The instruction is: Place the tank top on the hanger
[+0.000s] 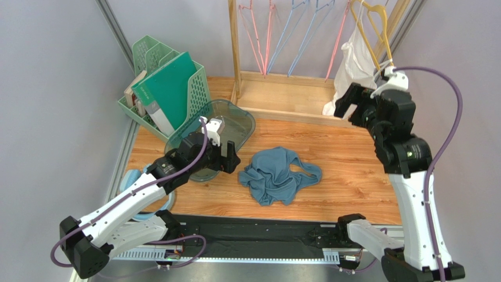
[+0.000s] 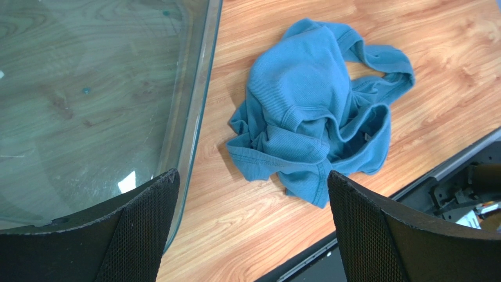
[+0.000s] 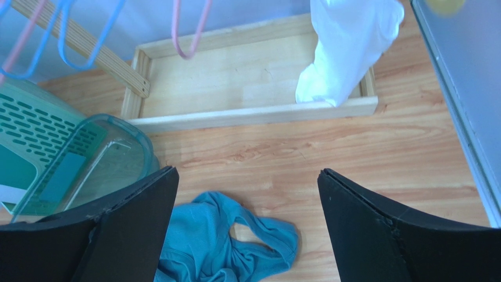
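I need to grip the pink hanger by its near end (image 1: 329, 73) (image 3: 187, 51) with my right gripper next, so the hanger's far end stays free for the tank top.
The blue-teal tank top (image 1: 279, 176) lies crumpled on the wooden table, a strap loop pointing right. It also shows in the left wrist view (image 2: 311, 117) and the right wrist view (image 3: 217, 247). Thin pink hangers (image 1: 260, 41) hang on the wooden rack at the back; the lower loop of one shows in the right wrist view (image 3: 189, 29). My left gripper (image 1: 231, 160) is open and empty, just left of the tank top, above the table (image 2: 253, 176). My right gripper (image 1: 344, 107) is open and empty, raised near the rack's right end (image 3: 247, 173).
A clear tinted tray (image 1: 238, 117) lies under and behind my left gripper. A green basket with folders (image 1: 170, 88) stands at the back left. The wooden rack (image 1: 288, 97) holds light-blue hangers (image 1: 294, 29) and a white garment (image 1: 356, 64) on a yellow hanger.
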Available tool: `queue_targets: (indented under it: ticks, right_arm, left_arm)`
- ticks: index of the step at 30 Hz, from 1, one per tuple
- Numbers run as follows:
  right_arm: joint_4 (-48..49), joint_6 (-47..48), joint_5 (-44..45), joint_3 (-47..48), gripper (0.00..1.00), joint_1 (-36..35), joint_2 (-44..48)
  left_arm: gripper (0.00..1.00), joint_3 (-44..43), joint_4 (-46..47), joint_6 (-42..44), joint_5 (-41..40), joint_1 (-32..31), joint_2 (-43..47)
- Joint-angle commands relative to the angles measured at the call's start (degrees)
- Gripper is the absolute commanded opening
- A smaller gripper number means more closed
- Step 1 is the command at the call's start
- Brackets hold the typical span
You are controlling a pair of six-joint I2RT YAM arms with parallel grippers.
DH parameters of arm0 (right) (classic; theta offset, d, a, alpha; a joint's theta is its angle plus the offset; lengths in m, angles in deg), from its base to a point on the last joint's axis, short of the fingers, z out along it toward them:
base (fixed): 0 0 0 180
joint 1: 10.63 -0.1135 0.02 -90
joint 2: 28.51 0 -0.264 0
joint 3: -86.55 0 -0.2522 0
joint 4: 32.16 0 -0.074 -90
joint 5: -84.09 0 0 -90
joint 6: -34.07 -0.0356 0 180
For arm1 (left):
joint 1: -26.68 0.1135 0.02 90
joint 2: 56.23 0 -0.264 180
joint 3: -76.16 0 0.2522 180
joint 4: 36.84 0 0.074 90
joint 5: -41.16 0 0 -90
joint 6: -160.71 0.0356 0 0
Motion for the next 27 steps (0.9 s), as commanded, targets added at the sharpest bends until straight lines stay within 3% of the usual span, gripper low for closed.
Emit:
queue_targets:
  ticks: [1, 5, 16, 20, 27]
  right_arm:
    - [-3.5, 2.2, 0.9, 12.0, 0.96, -0.2, -7.3]
    - [-3.9, 1.9, 0.2, 25.1, 0.95, -0.2, -16.7]
    - [-4.9, 2.9, 3.0, 46.7, 0.94, -0.2, -38.5]
    - [-2.9, 3.8, 3.1, 50.2, 0.94, -0.2, -43.9]
    - [-2.0, 6.4, 10.9, 51.5, 0.9, -0.5, -49.1]
  left_arm:
    - [0.99, -0.4, -1.7, 0.3, -0.4, 0.3, 3.0]
    - [0.99, 0.3, -2.2, -0.1, -0.6, 0.3, 4.8]
    - [0.99, 2.0, -3.6, -0.3, -0.6, 0.3, 8.2]
    - [0.99, 2.7, -4.0, -0.4, -0.6, 0.3, 9.1]
    - [0.99, 4.2, -4.2, -0.9, -0.7, 0.4, 10.8]
